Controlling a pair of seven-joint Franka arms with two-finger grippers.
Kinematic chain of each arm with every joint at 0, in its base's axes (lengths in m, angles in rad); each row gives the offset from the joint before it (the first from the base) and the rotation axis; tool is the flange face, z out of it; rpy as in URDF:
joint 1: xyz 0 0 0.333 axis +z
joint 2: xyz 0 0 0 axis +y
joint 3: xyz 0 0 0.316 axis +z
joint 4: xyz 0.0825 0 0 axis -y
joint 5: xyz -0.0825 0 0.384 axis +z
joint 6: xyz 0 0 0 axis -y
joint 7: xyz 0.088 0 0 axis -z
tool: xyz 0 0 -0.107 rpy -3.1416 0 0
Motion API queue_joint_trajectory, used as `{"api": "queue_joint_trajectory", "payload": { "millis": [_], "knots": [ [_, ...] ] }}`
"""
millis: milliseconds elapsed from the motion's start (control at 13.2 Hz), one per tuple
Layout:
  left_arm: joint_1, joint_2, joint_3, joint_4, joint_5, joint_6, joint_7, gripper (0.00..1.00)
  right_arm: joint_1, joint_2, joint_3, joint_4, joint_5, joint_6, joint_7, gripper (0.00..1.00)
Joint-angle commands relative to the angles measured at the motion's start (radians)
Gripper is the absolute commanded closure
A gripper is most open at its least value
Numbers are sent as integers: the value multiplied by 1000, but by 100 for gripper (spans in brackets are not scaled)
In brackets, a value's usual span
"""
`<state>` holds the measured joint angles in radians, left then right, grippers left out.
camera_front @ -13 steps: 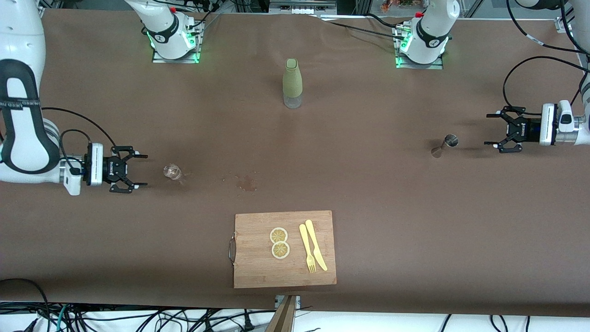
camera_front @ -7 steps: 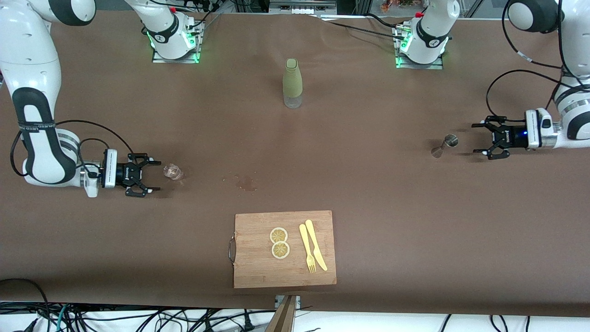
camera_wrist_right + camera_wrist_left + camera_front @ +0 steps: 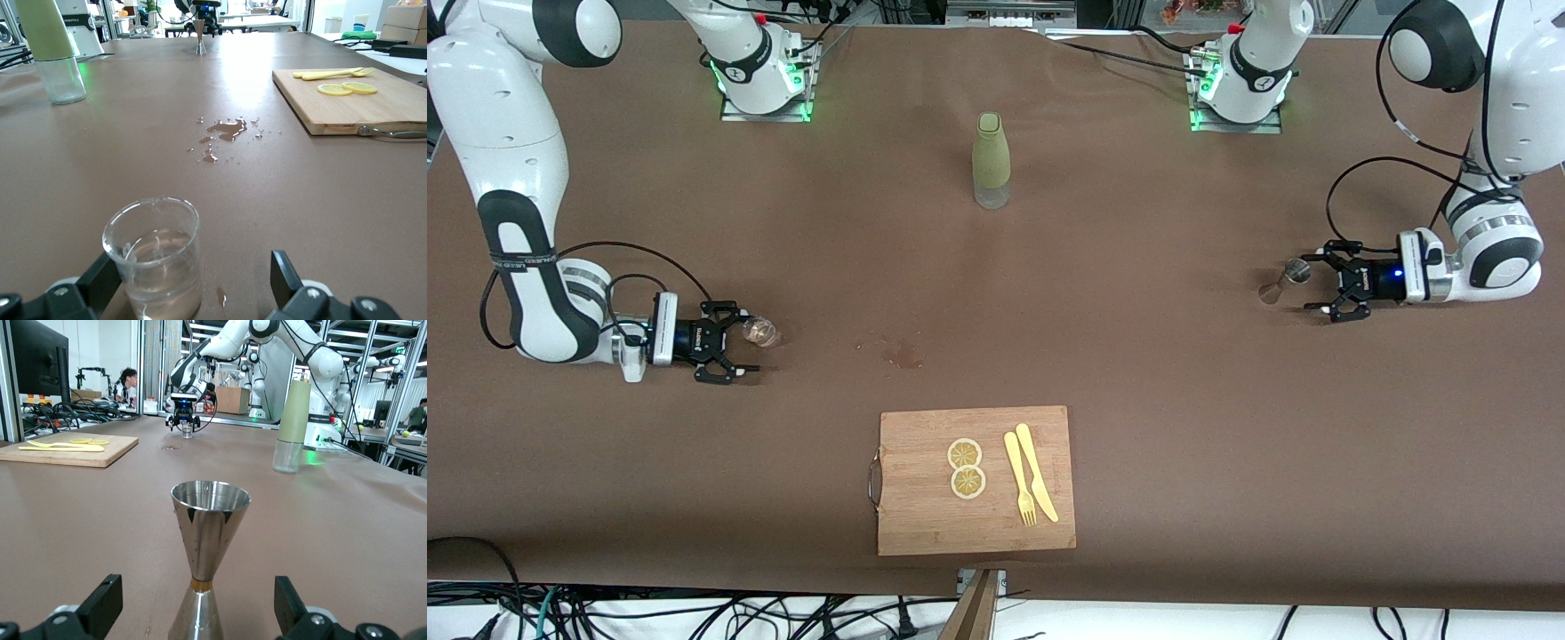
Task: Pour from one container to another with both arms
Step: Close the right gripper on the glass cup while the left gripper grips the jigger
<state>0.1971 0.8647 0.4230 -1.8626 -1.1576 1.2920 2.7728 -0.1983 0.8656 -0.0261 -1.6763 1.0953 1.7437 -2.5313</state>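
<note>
The steel jigger [image 3: 207, 547] has its narrow middle [image 3: 201, 585] ahead of the fingers, so closing now would miss it. My left gripper moves forward next, then closes on the jigger's middle.
A small clear glass [image 3: 762, 332] holding some liquid stands on the brown table toward the right arm's end. My right gripper [image 3: 745, 341] is open and low at the glass. In the right wrist view the glass [image 3: 157, 257] stands between the open fingers [image 3: 287, 277], close to one of them. A steel hourglass-shaped jigger [image 3: 1282, 280] stands toward the left arm's end. My left gripper [image 3: 1312, 283] is open right beside it. In the left wrist view the jigger [image 3: 207, 547] is centred between the spread fingers [image 3: 100, 607], touching neither.
A green bottle with a clear base [image 3: 991, 160] stands mid-table near the arm bases. A wooden cutting board [image 3: 925, 524] near the front edge carries two lemon slices [image 3: 966, 468], a yellow fork and knife [image 3: 1030, 484]. A small wet spill [image 3: 903, 353] lies between glass and board.
Both arms have swung inward and lowered. The right gripper has closed in on the glass and the left gripper on the jigger. Both stay open; neither container has moved.
</note>
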Motion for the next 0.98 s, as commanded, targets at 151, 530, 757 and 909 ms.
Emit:
{"api": "queue_joint_trajectory", "payload": {
  "millis": [151, 530, 757, 909],
  "knots": [
    [-21, 25, 3, -17, -28, -2, 229, 0, 10, 33, 20, 9, 61, -1, -72, 1],
    [-33, 42, -12, -17, -37, -2, 235, 0, 16, 44, 22, 9, 61, -3, -72, 2],
    [-33, 42, -12, -18, -37, -2, 235, 5, 22, 44, 23, 9, 64, -3, -70, 6],
    [-33, 42, -12, -18, -33, -2, 235, 24, 29, 44, 25, 6, 84, -4, -72, 12]
  ]
}}
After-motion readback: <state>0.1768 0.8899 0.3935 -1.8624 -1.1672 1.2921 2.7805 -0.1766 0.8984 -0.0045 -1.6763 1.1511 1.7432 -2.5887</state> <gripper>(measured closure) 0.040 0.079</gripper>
